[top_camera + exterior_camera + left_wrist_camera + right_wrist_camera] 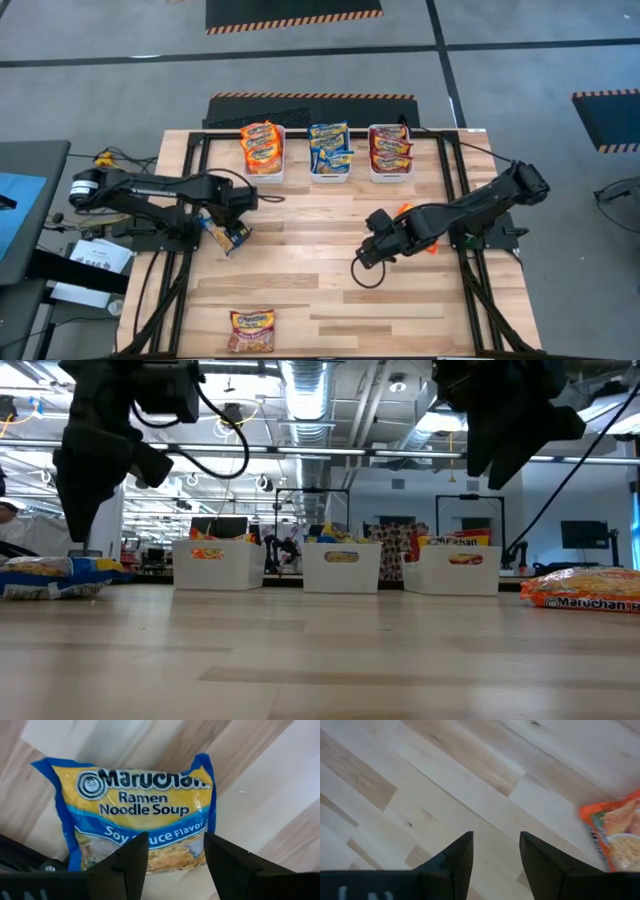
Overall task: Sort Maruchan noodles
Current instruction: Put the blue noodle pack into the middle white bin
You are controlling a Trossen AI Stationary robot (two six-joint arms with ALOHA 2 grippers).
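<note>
The soy sauce packet needs to go into the white bin with the blue-and-yellow packets. My left gripper should next grab it by its right part, across the flavor label (172, 861).
A blue-and-yellow Maruchan packet (140, 805) lies flat on the wooden table at its left side (232, 238). My left gripper (175, 857) hangs open just above the packet, pointing down, with both fingers over its lower right part in the left wrist view and no touch that I can see. My right gripper (496, 855) stands open over bare wood right of the middle (368, 255). An orange packet (620, 835) lies beside it, partly hidden under the right arm (404, 210). A dark red packet (252, 330) lies near the front edge.
Three white bins stand in a row at the far edge: one with orange packets (263, 150), one with blue-and-yellow packets (330, 152), one with dark red packets (390, 152). A black frame (448, 180) runs round the table. Bare wood lies between the arms.
</note>
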